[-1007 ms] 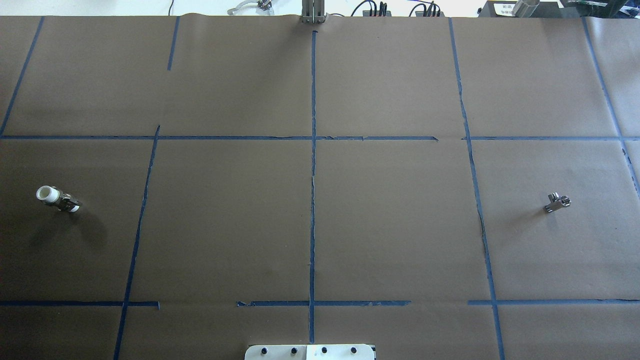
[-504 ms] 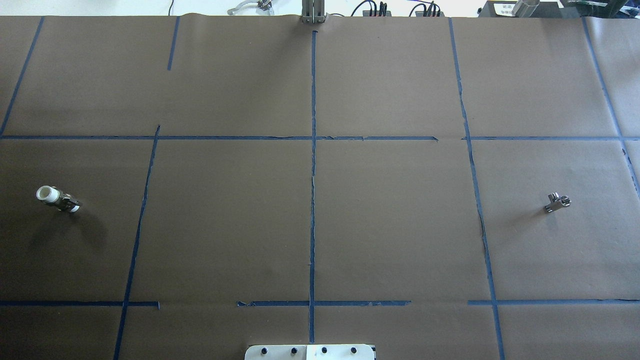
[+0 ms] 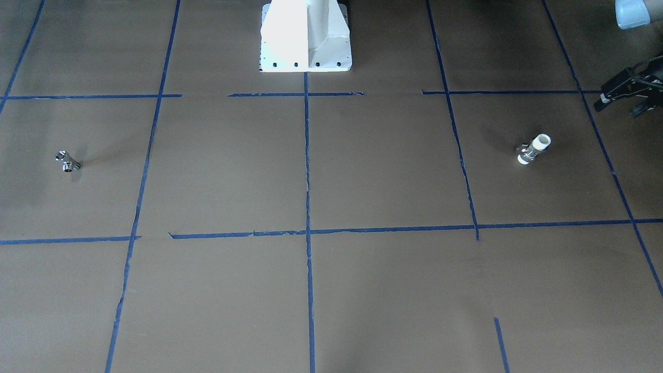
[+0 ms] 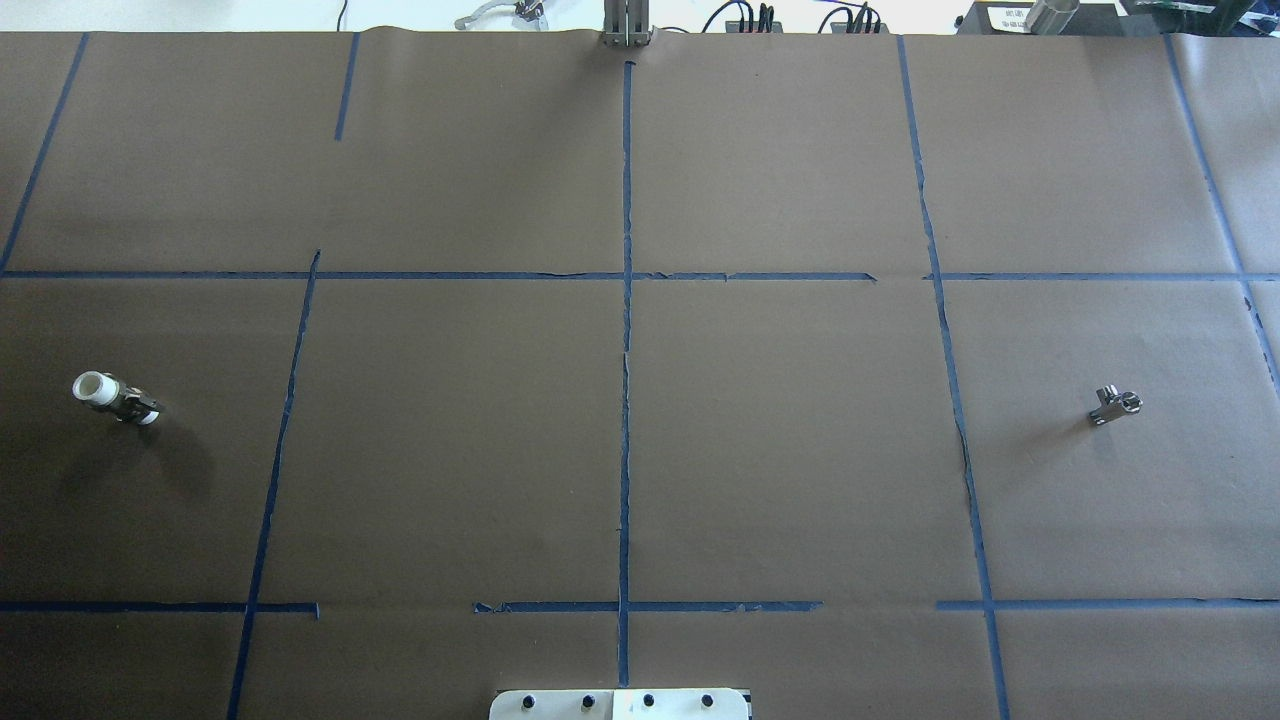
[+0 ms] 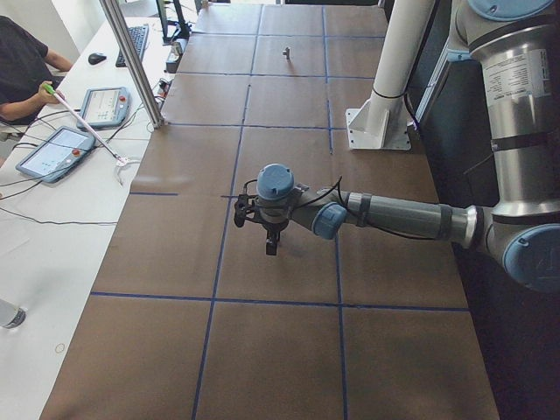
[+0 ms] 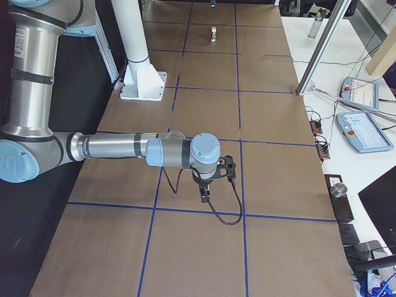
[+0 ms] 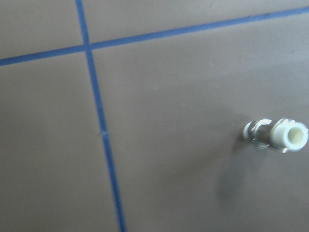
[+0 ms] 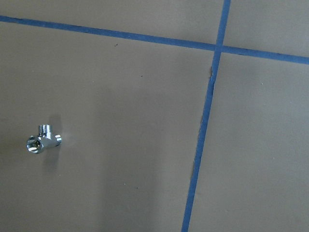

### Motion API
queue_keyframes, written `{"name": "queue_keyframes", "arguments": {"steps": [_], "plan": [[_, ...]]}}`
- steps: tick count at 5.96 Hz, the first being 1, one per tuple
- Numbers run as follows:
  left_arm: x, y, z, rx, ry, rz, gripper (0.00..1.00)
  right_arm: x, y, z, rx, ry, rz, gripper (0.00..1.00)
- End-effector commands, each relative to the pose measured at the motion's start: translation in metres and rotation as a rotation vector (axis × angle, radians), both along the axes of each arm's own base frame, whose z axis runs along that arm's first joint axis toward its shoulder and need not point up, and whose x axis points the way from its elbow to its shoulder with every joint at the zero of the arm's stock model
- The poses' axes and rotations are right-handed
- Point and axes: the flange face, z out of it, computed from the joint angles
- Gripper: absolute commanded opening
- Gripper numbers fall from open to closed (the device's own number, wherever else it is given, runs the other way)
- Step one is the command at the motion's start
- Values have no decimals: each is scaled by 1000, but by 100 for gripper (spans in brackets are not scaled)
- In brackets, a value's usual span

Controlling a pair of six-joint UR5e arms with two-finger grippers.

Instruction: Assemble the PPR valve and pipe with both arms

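I should next use my left gripper to grab the PPR valve by its open white end (image 3: 541,142), so that I can assemble the valve with the pipe (image 3: 68,161).
The PPR valve (image 4: 115,397), white-ended with a metal middle band, lies on the brown table at my far left; it also shows in the front view (image 3: 533,149) and the left wrist view (image 7: 277,136). The pipe (image 4: 1113,406), a small chrome fitting, lies at the far right, also in the front view (image 3: 67,161) and the right wrist view (image 8: 42,141). My left gripper (image 3: 616,108) hovers open and empty beyond the valve at the table's left end. My right gripper (image 6: 204,195) hangs open above the table's right end, away from the pipe.
The white pedestal base (image 3: 305,36) stands at the middle of the near edge. Blue tape lines (image 4: 626,400) divide the brown paper. A metal post (image 5: 131,61), tablets and a seated operator (image 5: 22,70) are beyond the table's far side.
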Motion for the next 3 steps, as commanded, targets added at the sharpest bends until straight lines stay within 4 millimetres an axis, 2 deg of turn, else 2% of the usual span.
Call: {"name": "queue_keyframes", "arguments": {"steps": [1, 2, 3], "plan": [[54, -6, -17, -36, -22, -31, 100, -1, 1, 2, -2, 0, -4, 100], [78, -6, -26, -63, -20, -27, 100, -2, 1, 1, 2, 0, -6, 100], [110, -5, -30, -75, -61, -49, 100, -3, 0, -1, 5, 0, -8, 100]]}}
